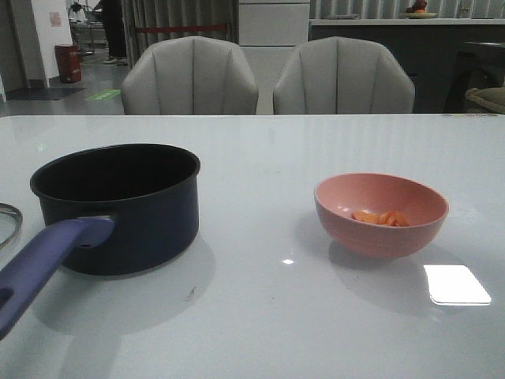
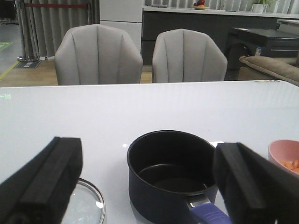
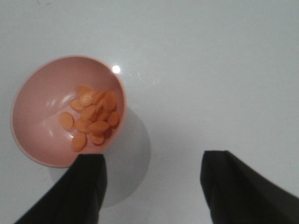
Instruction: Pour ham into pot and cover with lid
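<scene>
My right gripper grabs the pink bowl by its thin rim [image 1: 439,197] next, since the bowl's round body spreads wider than my open fingers.
The dark navy pot [image 1: 118,207] stands at the table's left, empty, its purple-blue handle [image 1: 43,268] pointing to the front. Only a rim edge of the glass lid [image 1: 6,225] shows at the far left; it lies flat beside the pot in the left wrist view [image 2: 86,205]. The pink bowl [image 1: 371,189] at the right holds orange-pink ham slices [image 1: 383,217]. My left gripper [image 2: 148,161] is open and empty, short of the pot [image 2: 170,177], on its front side. My right gripper [image 3: 153,161] is open and empty over the table, beside the bowl [image 3: 42,102] and its ham [image 3: 91,116]. The knob is out of view.
Two grey chairs [image 1: 189,75] [image 1: 343,75] stand behind the white table's far edge [image 1: 260,117]. A bright window reflection [image 1: 456,284] lies on the table in front of the bowl. Neither arm shows in the front view.
</scene>
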{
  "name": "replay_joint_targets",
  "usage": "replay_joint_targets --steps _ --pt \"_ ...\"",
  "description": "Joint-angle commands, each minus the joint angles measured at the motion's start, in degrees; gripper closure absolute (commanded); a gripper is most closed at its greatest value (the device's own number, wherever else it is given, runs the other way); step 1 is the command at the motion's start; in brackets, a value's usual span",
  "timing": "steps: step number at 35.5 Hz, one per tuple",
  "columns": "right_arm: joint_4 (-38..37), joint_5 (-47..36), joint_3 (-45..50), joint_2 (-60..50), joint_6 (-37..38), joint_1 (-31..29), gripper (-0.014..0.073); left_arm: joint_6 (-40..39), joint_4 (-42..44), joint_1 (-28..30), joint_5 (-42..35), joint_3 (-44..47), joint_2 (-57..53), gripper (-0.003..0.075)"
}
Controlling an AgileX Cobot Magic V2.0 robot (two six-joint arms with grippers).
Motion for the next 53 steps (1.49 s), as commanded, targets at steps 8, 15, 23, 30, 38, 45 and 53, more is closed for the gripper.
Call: replay_joint_targets --steps 8,15,23,30,38,45,53 --pt "0.8 4.2 -15.3 16.4 -0.6 3.9 0.0057 0.1 -0.7 -0.4 -4.1 -1.7 0.5 0.0116" --pt "0.8 8.0 -22.1 25.7 -0.6 3.9 0.0057 0.1 -0.7 -0.4 -4.1 -1.7 0.5 0.0116" --pt "1.0 9.9 -27.2 33.3 -0.6 3.9 0.0057 0.1 -0.7 -0.4 -4.1 -1.7 0.5 0.0116" --pt "1.0 9.7 -29.4 37.5 -0.6 3.8 0.0148 0.1 -0.7 -0.4 -4.1 -1.7 0.5 0.0116" --pt "1.0 10.1 -30.8 40.9 -0.6 3.8 0.0466 0.1 -0.7 -0.4 -4.1 -1.7 0.5 0.0116" --pt "0.7 8.9 -30.8 40.9 -1.3 3.8 0.0457 0.1 -0.7 -0.4 -4.1 -1.7 0.5 0.0116" --pt "0.9 9.3 -34.2 36.9 -3.8 4.0 0.0457 0.1 -0.7 -0.4 -4.1 -1.7 0.5 0.0116"
